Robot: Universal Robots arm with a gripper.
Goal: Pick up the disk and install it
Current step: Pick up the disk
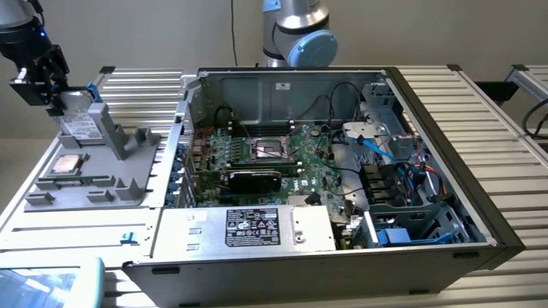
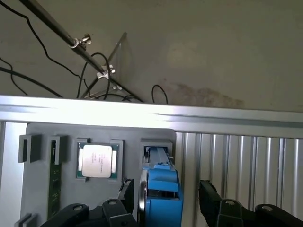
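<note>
The disk is held around its lower edges by the grey holder's slot, so the robot's gripper should grab the disk across its upper end [image 1: 74, 101], which stands free.
The disk [image 1: 82, 123] stands on edge in a slot of the grey holder [image 1: 86, 189] at the exterior view's left. It is silver-grey with a white label and sits in a blue carrier frame. My gripper [image 1: 50, 96] hangs right over its upper end. In the wrist view the disk [image 2: 161, 187] runs edge-on between my two black fingers [image 2: 127, 189]. My gripper [image 2: 166, 193] is open and straddles the disk. A clear gap shows between the blue frame and one finger.
A square silver CPU chip [image 2: 97, 161] and a green memory stick [image 2: 54, 182] lie in the same holder. The open computer case [image 1: 342, 160] fills the middle, with the power-supply box [image 1: 256, 228] at its front and blue-trimmed drive bays [image 1: 411, 221] at the exterior view's right.
</note>
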